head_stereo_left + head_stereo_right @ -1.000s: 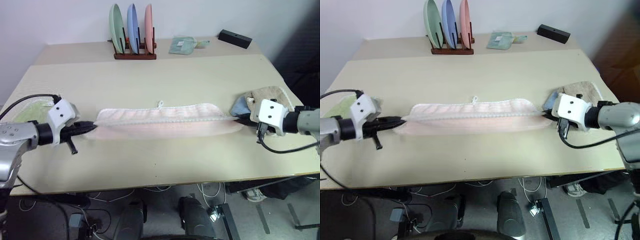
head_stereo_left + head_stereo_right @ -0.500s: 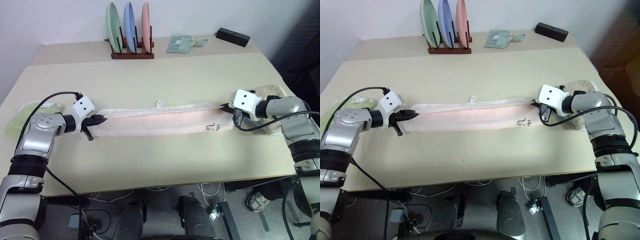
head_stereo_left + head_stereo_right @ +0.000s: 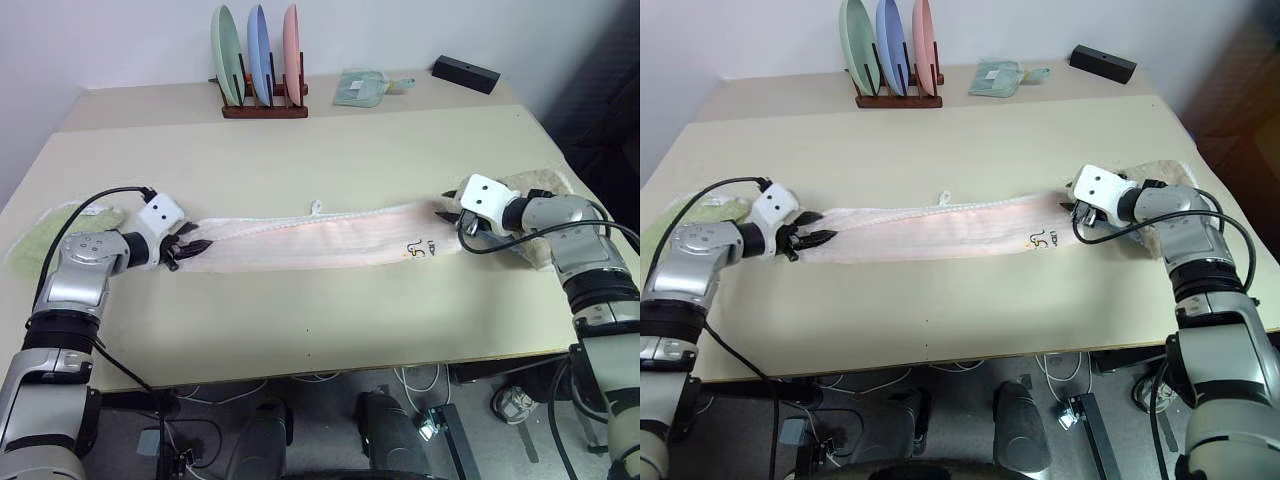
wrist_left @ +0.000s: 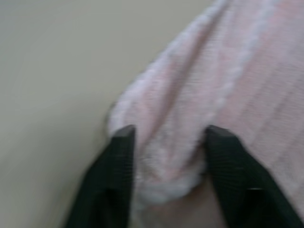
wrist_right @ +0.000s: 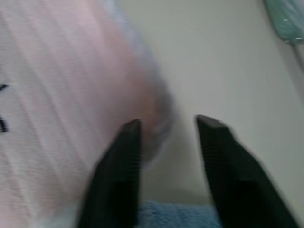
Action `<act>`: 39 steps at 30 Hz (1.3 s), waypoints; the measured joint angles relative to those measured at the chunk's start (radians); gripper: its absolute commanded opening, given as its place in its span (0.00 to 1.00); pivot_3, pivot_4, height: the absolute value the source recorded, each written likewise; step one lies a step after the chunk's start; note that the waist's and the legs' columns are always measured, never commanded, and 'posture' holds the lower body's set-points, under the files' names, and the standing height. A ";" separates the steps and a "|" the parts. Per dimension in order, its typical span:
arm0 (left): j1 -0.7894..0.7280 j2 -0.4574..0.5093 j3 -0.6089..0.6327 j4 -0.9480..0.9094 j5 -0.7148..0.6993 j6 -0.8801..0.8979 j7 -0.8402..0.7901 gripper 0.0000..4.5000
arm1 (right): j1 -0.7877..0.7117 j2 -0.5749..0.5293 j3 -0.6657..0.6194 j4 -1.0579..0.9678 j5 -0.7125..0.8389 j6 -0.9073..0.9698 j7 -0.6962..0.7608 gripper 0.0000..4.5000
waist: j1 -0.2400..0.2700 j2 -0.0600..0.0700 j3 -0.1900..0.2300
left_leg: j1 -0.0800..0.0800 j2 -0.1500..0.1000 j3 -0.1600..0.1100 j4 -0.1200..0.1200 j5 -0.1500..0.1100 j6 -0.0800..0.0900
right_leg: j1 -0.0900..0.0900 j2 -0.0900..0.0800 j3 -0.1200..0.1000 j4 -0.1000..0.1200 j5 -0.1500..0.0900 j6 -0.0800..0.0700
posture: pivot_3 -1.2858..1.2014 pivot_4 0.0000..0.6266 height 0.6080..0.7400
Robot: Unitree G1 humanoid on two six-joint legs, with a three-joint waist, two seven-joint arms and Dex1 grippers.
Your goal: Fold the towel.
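Note:
The long pink towel needs folding over. My right gripper will next grab it by its end [image 3: 446,232] [image 5: 149,133] beside the black mark.
The pale pink towel [image 3: 320,238] lies on the table as a long narrow strip, with its white loop [image 3: 317,207] on the far edge and a small black mark near its right end. My left gripper [image 3: 192,247] is at the strip's left end and stands open. In the left wrist view the towel's end [image 4: 190,109] bulges between the spread fingers [image 4: 118,156]. My right gripper [image 3: 450,215] is at the strip's right end, also open. In the right wrist view the towel's edge [image 5: 71,95] lies beside one finger [image 5: 124,152].
A wooden rack [image 3: 262,100] with three upright plates stands at the back. Near it are a green packet [image 3: 365,90] and a black box [image 3: 468,75]. A light green cloth [image 3: 50,232] lies at the left edge. Beige and blue cloths [image 3: 540,185] lie under my right arm.
Both grippers have opened and let go of the towel's ends. The towel, held taut a second ago, now rests slack on the table, slightly farther back.

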 measured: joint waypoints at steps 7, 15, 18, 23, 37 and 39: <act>-0.005 -0.075 0.127 0.005 -0.044 0.021 0.188 0.87 | 0.056 -0.048 -0.063 -0.100 -0.009 0.001 -0.101 0.65 | 0.003 0.000 0.000 | 0.000 0.000 -0.001 0.000 0.000 0.000 | 0.000 0.000 0.000 0.000 0.000 0.000 | 0.52 0.24 1.00; -0.031 -0.168 0.244 0.001 -0.111 0.093 0.374 0.88 | 0.353 -0.081 -0.217 -0.532 0.139 0.281 -0.075 1.00 | 0.006 -0.001 0.000 | 0.000 0.000 -0.001 0.001 0.000 0.000 | 0.001 0.000 0.000 0.000 0.001 0.001 | 0.52 0.24 1.00; 0.009 -0.173 0.246 -0.101 -0.145 0.101 0.327 0.88 | 0.552 -0.055 -0.363 -0.833 0.359 0.579 -0.057 1.00 | 0.007 -0.001 -0.001 | -0.001 0.000 -0.003 0.000 0.000 0.000 | 0.001 0.000 -0.001 0.000 0.001 0.001 | 0.52 0.24 1.00; 0.091 -0.187 0.168 -0.375 -0.201 0.135 0.190 0.88 | 0.761 0.093 -0.514 -1.218 0.773 1.059 -0.175 1.00 | 0.010 -0.001 -0.001 | 0.001 -0.001 -0.004 0.002 0.000 0.000 | 0.005 0.000 -0.001 -0.001 0.001 0.001 | 0.52 0.24 1.00; 0.198 -0.233 -0.135 -0.787 -0.301 0.268 -0.045 0.88 | 0.612 0.517 -0.714 -1.147 1.082 1.478 -0.826 1.00 | 0.026 -0.001 -0.003 | 0.002 0.000 -0.003 0.001 0.000 0.000 | 0.005 0.001 0.000 -0.002 0.000 0.000 | 0.52 0.24 1.00; 0.198 -0.235 -0.147 -0.794 -0.303 0.272 -0.053 0.88 | 0.567 0.546 -0.732 -1.091 1.095 1.473 -0.871 1.00 | 0.026 -0.001 -0.003 | 0.002 0.000 -0.003 0.001 0.000 0.000 | 0.005 0.001 0.000 -0.002 0.000 0.000 | 0.52 0.24 1.00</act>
